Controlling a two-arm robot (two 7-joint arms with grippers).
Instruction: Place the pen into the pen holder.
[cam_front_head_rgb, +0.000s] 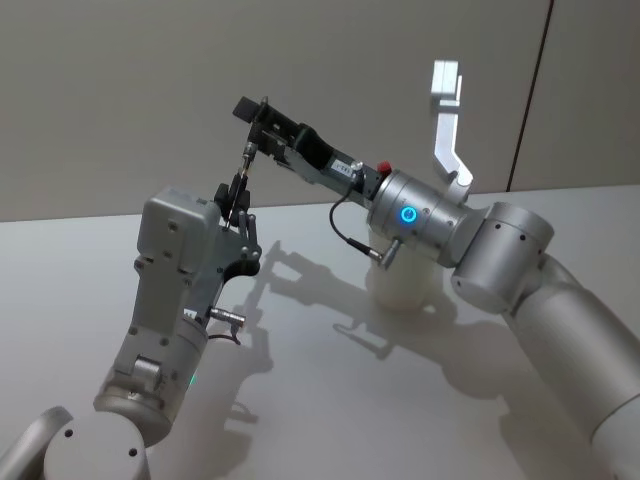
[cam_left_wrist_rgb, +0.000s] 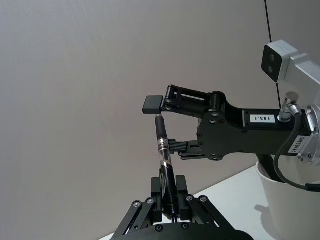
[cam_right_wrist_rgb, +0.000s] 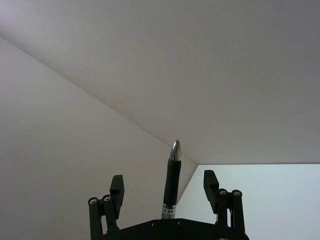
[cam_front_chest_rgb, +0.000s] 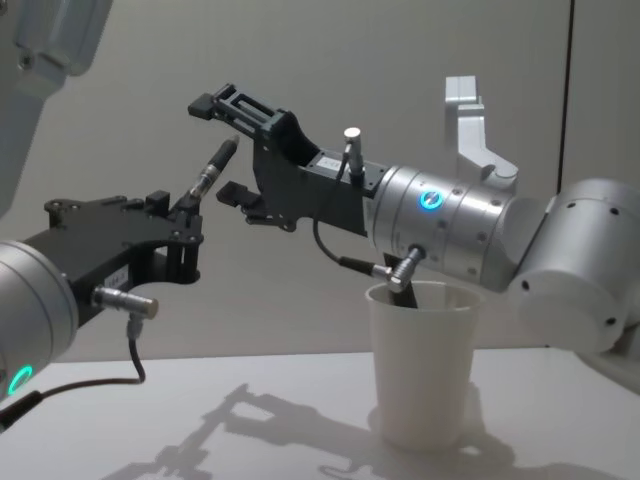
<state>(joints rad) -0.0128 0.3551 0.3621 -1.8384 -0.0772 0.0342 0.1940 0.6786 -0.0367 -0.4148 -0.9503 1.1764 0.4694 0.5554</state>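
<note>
The left gripper's fingers cover the pen's lower end, so the right gripper will next grab the pen by its black section above the silver band.
My left gripper is shut on the lower end of the pen, a black pen with a silver band, and holds it up in the air, tilted. My right gripper stands open with one finger on each side of the pen's upper part, not touching it. The right wrist view shows the pen with its silver tip between the spread fingers. The pen holder, a white paper cup, stands upright on the table below the right wrist, lower than the pen and to its right.
A white table spreads under both arms, with a plain grey wall behind it. The right forearm and its cables hang over the cup's rim.
</note>
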